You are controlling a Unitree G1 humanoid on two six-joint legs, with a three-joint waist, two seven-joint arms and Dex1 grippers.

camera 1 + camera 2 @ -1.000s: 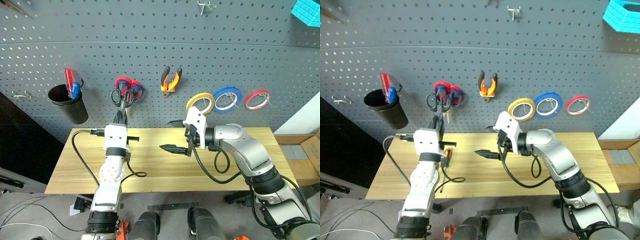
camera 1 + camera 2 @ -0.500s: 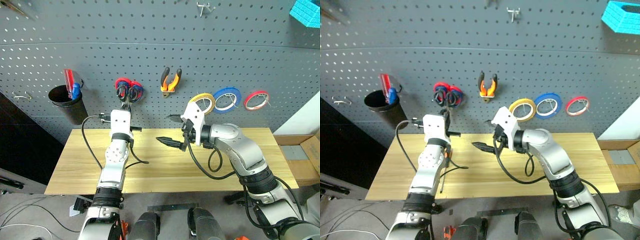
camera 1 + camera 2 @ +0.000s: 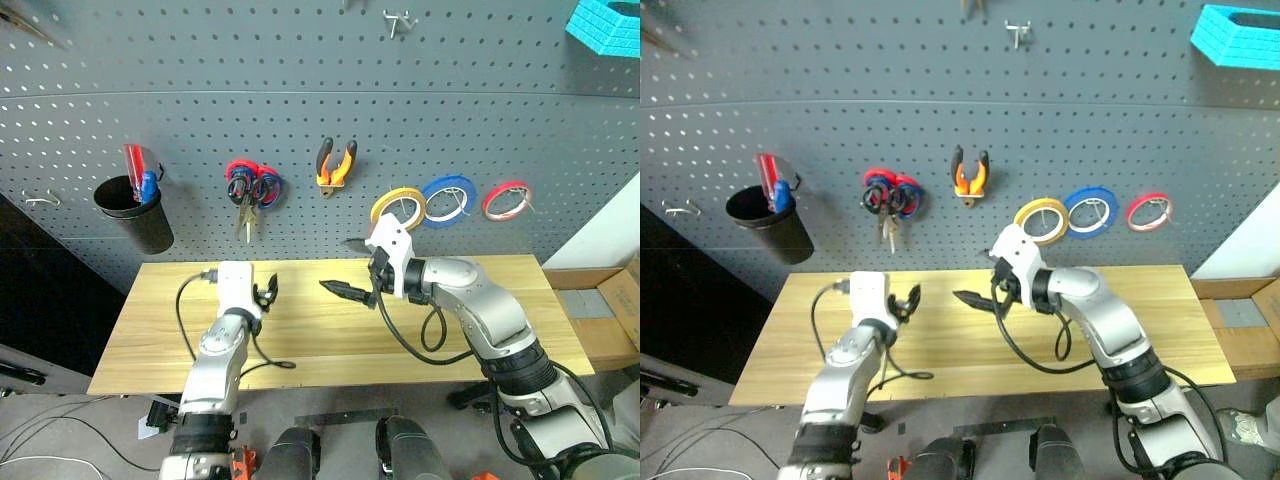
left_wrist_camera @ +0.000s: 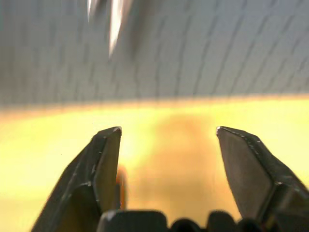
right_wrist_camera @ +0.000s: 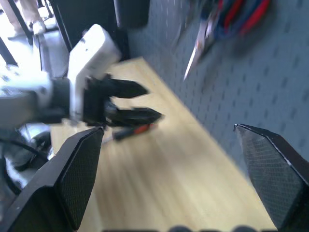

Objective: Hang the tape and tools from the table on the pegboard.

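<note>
My left gripper moves lower before it closes on the screwdriver [image 4: 120,188], since bare wood shows between its fingers in the left wrist view.
My left gripper [image 3: 266,293] hovers open and empty just above the table [image 3: 150,330], at its left half. A screwdriver [image 5: 131,132] with an orange-and-black handle lies on the wood right beneath it. On the pegboard [image 3: 300,80] hang the black-handled scissors [image 3: 243,215], together with a red-and-blue pair, the pliers [image 3: 337,163] and the yellow tape [image 3: 398,207]. My right gripper [image 3: 345,266] is open and empty over the middle of the table, below the pliers, pointing left.
A blue roll [image 3: 447,198] and a red roll [image 3: 505,199] hang right of the yellow tape. A black cup [image 3: 135,212] with red and blue tools hangs at the left. A cyan box [image 3: 605,25] sits high on the right. Bare hooks [image 3: 398,20] stick out above.
My left gripper let go of the black-handled scissors, which now hang on the pegboard, then dropped to the table and opened. The right gripper sank slightly.
</note>
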